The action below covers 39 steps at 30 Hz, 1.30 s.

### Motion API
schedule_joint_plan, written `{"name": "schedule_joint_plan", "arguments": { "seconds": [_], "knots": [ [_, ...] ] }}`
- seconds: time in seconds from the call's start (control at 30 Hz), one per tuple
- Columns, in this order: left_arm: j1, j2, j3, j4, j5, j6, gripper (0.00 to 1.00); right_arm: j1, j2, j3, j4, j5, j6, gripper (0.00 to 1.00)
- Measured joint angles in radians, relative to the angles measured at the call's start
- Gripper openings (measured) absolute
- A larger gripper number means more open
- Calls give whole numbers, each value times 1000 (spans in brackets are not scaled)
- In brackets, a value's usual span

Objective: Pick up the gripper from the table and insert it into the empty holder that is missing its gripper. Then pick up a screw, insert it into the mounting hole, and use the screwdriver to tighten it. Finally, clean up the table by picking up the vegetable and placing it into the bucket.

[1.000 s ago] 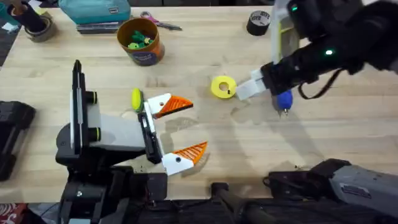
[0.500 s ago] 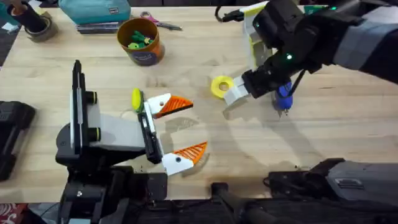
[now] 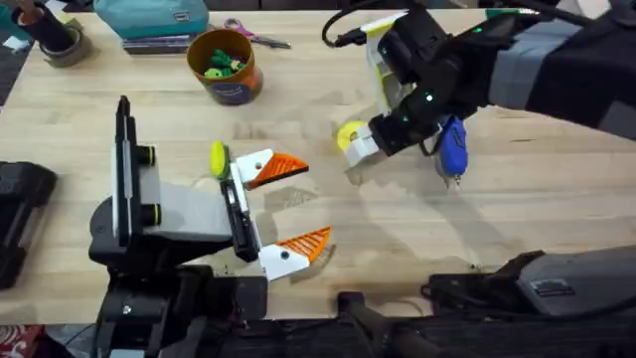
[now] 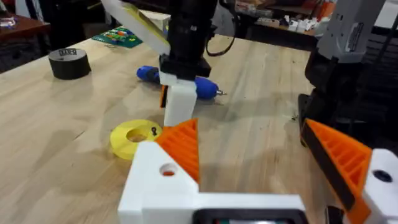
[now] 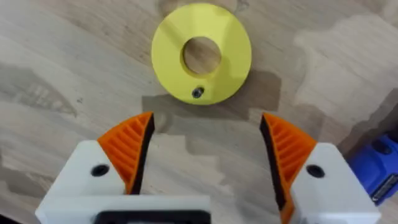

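Observation:
My right gripper is going to grab the screw next by its upright head end (image 5: pixel 198 92), because the yellow disc is around the lower part of the screw.
My right gripper (image 3: pixel 358 149) hangs open just over a flat yellow ring disc (image 5: pixel 200 53), its orange pads (image 5: pixel 127 149) on either side of the near rim. A small dark screw (image 5: pixel 198 92) lies on that disc. The blue screwdriver (image 3: pixel 453 144) lies on the table right of the right gripper. My left gripper (image 3: pixel 316 202) rests open near the table's front, nothing between its orange fingers. The yellow-green vegetable (image 3: pixel 217 156) lies beside its far finger. The orange-yellow bucket (image 3: pixel 226 65) stands at the back left. The loose gripper and the empty holder are out of view.
A black tape roll (image 3: pixel 412 35) sits at the back right. Scissors (image 3: pixel 256 38) and a teal case (image 3: pixel 149 18) lie along the back edge, with another tape roll (image 3: pixel 60 40) in the far left corner. The bucket holds small green and yellow pieces.
My right arm has swung left, away from the screwdriver, bringing its gripper over the yellow disc. The screwdriver stays on the table. The left arm has not moved.

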<state>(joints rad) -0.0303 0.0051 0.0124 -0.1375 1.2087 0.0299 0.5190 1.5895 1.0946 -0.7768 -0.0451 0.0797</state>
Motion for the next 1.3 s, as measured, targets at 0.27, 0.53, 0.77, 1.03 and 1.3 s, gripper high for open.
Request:
{"name": "schedule_joint_plan", "arguments": {
  "seconds": [0.27,0.53,0.77,1.03,1.3],
  "knots": [
    [0,0,0,0,0,0,985,0,68,0,22,4,18,995],
    [0,0,0,0,0,0,985,0,100,24,21,5,19,994],
    [0,0,0,0,0,0,985,0,128,54,20,7,19,925],
    [0,0,0,0,0,0,985,0,128,64,23,7,19,744],
    [0,0,0,0,0,0,986,27,128,64,22,63,21,712]
  ]
}}
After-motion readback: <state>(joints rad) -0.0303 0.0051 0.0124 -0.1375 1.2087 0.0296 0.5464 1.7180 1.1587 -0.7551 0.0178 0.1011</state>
